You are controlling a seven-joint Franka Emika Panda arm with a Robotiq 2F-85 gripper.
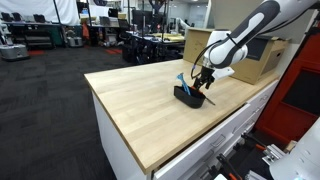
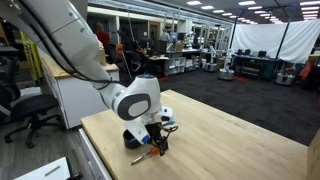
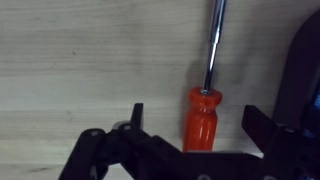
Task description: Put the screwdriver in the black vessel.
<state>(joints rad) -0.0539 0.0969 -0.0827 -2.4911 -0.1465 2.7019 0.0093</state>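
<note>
The orange handle near the shaft (image 3: pixel 202 117) lies between both fingers and closing now would catch it, so it is time to close my gripper.
In the wrist view the screwdriver (image 3: pixel 204 112) lies flat on the wooden table. It has an orange-red handle and a steel shaft that points away from me. My gripper (image 3: pixel 195 120) is open, with a finger on each side of the handle and a gap at both sides. The black vessel (image 3: pixel 303 70) is a dark shape at the right edge of that view. In both exterior views the gripper (image 1: pixel 203 87) (image 2: pixel 156 146) is low over the table right beside the black vessel (image 1: pixel 188 97) (image 2: pixel 132 138). The orange handle (image 2: pixel 149 152) shows under the fingers. A slim light-blue stick (image 1: pixel 181 77) rises from inside the vessel.
A big brown cardboard box (image 1: pixel 255 55) stands at the back of the table behind the arm. The table edge (image 1: pixel 120 120) drops to white drawers. A lab with desks and equipment lies beyond.
</note>
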